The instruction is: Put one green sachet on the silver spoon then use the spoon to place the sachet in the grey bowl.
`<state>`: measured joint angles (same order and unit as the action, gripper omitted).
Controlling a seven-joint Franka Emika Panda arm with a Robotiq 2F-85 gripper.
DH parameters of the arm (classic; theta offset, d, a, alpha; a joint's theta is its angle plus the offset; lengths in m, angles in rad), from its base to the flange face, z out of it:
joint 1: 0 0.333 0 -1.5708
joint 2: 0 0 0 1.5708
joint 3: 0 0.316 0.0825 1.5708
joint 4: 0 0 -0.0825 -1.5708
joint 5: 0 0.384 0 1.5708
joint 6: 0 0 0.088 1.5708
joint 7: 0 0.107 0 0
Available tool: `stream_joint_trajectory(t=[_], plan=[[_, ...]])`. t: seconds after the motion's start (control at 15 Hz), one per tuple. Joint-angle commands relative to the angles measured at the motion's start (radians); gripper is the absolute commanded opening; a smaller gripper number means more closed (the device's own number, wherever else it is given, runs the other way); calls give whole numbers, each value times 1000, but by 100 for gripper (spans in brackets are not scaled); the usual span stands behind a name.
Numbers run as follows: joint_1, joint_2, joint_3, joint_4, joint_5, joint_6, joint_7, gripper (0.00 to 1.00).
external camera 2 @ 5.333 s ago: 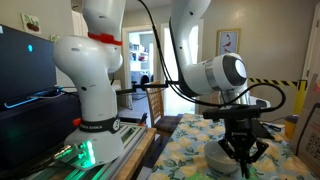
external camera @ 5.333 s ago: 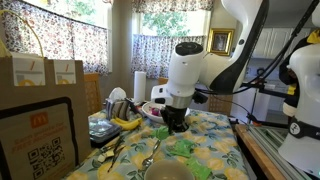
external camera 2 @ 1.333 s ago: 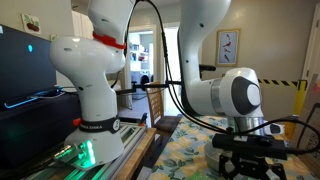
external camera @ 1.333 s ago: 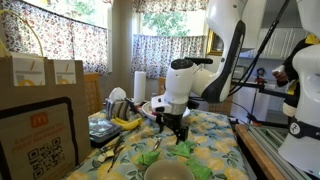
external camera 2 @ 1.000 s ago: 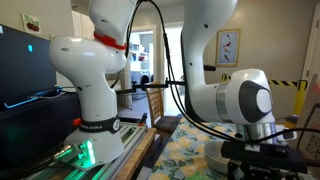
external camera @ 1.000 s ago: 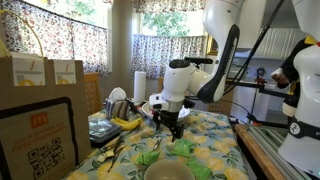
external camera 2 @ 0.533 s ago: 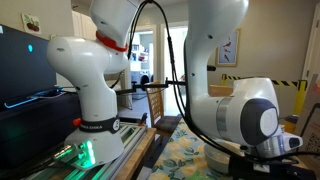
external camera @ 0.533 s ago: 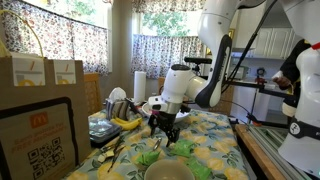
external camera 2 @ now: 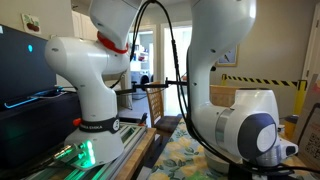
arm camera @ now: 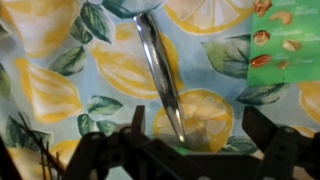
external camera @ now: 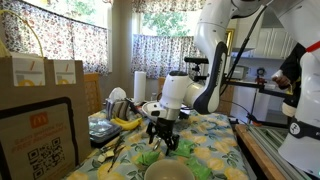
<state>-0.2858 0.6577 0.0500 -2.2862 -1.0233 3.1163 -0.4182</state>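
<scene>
Next, my gripper picks up the silver spoon (arm camera: 158,75) across its narrow handle, beside the green, to leave its sachet end free to tip into the grey bowl.
In the wrist view the silver spoon (arm camera: 158,75) lies on the lemon-print cloth, its handle running down between my fingers, close to the left finger (arm camera: 137,122). My gripper (arm camera: 200,132) is open and low over the handle's end, holding nothing. A green sachet (arm camera: 283,42) lies at the upper right, and a sliver of green shows just under the jaws. In an exterior view the gripper (external camera: 163,140) hangs just above the table behind the grey bowl (external camera: 168,171), with green sachets (external camera: 186,148) around it. In the other exterior view the arm's wrist (external camera 2: 250,140) hides the jaws.
A banana (external camera: 125,122), a paper towel roll (external camera: 138,85) and dishes stand behind the gripper. Brown paper bags (external camera: 40,75) line the left side. The table's wooden edge (external camera: 252,150) runs along the right, beside the robot base (external camera: 300,130).
The arm has swung left and down towards the table, bringing the gripper low over the spoon handle. The jaws have opened.
</scene>
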Motion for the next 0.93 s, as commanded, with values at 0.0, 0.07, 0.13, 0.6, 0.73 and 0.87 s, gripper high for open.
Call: stream_joint_trajectory(t=[0.0, 0.07, 0.13, 0.6, 0.73, 0.87], plan=[[-90, 29, 92, 30, 52, -51, -78, 100], [-112, 30, 118, 30, 68, -75, -96, 100], [-132, 35, 144, 35, 87, -104, -114, 100], [-132, 17, 163, 64, 212, -206, -213, 100], [-122, 15, 155, 72, 258, -207, -251, 99], [-104, 19, 144, 81, 304, -208, -293, 77]])
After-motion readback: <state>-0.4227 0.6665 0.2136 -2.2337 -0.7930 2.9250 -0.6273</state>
